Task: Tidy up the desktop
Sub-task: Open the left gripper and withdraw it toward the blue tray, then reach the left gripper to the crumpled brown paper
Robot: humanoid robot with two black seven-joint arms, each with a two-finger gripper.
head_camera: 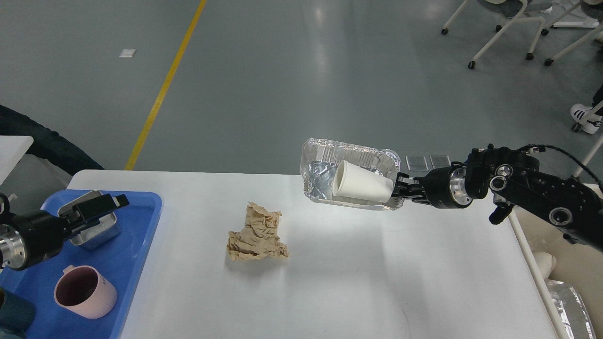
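The left gripper grabs the crumpled brown paper by its crinkled body (256, 237) next, to tidy the desktop.
The desktop (353, 273) is a wide white tabletop. My right gripper (400, 187) is shut on the right rim of a foil tray (322, 172) and holds it tilted above the desktop's back right part. A white paper cup (360, 182) lies on its side inside the foil tray. A crumpled brown paper (256, 233) lies on the desktop near the middle. My left gripper (96, 212) is low at the left, over the back of the blue tray, open and empty.
A blue tray (136, 245) at the left holds a square steel tin (101, 230), a pink mug (85, 292) and a teal thing (14, 313). A cream bin (574, 263) stands past the desktop's right edge with foil (570, 306) in it.
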